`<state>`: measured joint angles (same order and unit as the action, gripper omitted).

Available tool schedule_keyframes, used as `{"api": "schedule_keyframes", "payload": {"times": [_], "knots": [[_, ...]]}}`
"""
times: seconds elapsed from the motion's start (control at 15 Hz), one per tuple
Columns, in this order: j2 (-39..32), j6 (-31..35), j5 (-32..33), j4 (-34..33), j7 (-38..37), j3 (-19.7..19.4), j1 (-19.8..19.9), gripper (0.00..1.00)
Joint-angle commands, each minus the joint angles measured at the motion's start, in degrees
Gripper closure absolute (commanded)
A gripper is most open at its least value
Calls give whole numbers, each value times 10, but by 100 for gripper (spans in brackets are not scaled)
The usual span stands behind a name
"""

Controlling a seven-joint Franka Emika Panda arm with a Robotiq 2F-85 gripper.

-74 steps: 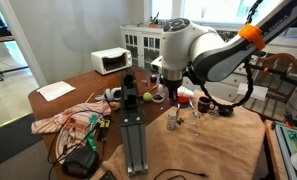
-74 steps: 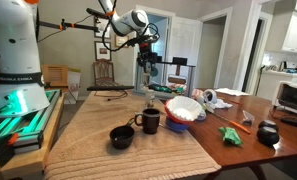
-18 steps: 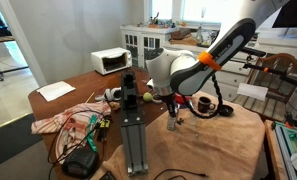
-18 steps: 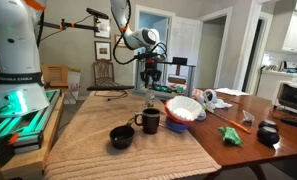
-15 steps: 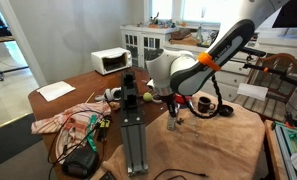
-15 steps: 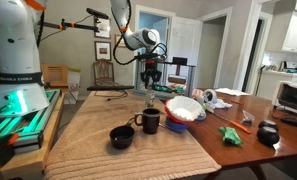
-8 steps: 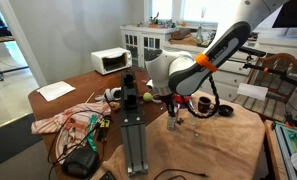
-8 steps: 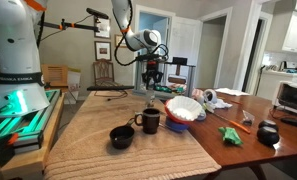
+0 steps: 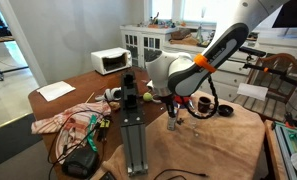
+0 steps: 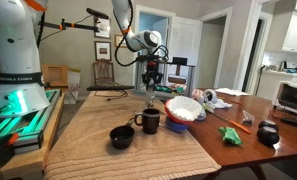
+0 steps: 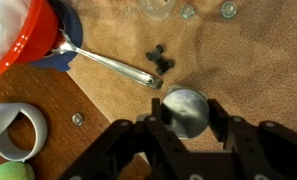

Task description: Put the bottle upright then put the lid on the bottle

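The lid is level between my fingers, down on the upright bottle's opening (image 9: 172, 115), so my gripper should release it.
In the wrist view my gripper (image 11: 189, 114) is shut on the lid (image 11: 185, 108), a flat round grey disc held between the two black fingers (image 11: 166, 112). That view hides the bottle under the lid. In an exterior view the small greyish bottle (image 9: 171, 122) stands upright on the tan cloth. My gripper (image 9: 172, 104) points down at a slight tilt right above its mouth. Whether the lid touches the bottle I cannot tell. From the opposite side, the gripper (image 10: 151, 87) hangs low over the far end of the table.
Close by are a red bowl (image 11: 18, 40) with a spoon (image 11: 108, 62), a white ring (image 11: 6, 130) and a clear stemmed glass (image 9: 196, 112). A metal stand (image 9: 135, 135) rises beside the bottle. A black cup (image 10: 121, 136) and dark mug (image 10: 149, 121) sit nearer the front.
Since the oldest frames the arm has come down over the bottle. Over the last second my gripper has turned a little over the bottle.
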<state>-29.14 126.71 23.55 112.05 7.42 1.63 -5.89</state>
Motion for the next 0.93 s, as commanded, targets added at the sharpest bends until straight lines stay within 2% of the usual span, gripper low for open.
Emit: {"api": "schedule_keyframes", "payload": {"times": [0.0, 0.47, 0.53, 0.6, 0.8, 0.87], "knots": [[-14, -5, -15, -11, 7, 1, 4, 77], [-18, -6, -27, -14, 10, 3, 8, 77], [-18, -8, -31, -15, 10, 4, 9, 27], [-19, -9, -34, -15, 9, 4, 9, 26], [-20, -13, -41, -16, 9, 4, 8, 4], [-20, -14, -41, -17, 9, 4, 8, 1]]}}
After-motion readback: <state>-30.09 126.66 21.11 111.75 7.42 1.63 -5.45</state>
